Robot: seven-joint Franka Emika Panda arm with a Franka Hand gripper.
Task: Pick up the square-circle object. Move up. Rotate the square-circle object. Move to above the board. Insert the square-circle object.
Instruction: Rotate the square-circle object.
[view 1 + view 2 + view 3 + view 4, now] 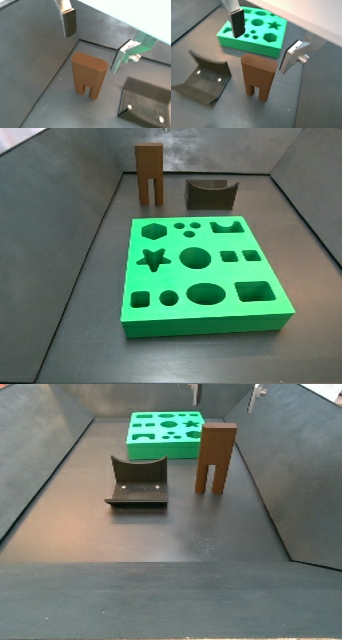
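I next need to grab the square-circle object's solid end opposite the legs, to lift, rotate and insert it into the green board (179, 276).
The square-circle object (89, 75) is a tall brown block standing upright on its two legs on the dark floor, in both wrist views (258, 77) and both side views (148, 173) (215, 456). My gripper (97, 42) hangs above it, open, with a finger on each side of the block's top and nothing between them (262, 50). The fingers (236, 22) do not touch the block. The green board (254, 32) with its shaped holes lies flat on the floor a little way from the block (201, 273) (167, 432).
The fixture (138, 481), a dark bracket with a curved notch (210, 193), stands next to the brown block (204, 77). Sloping grey walls (40, 474) close in the floor on both sides.
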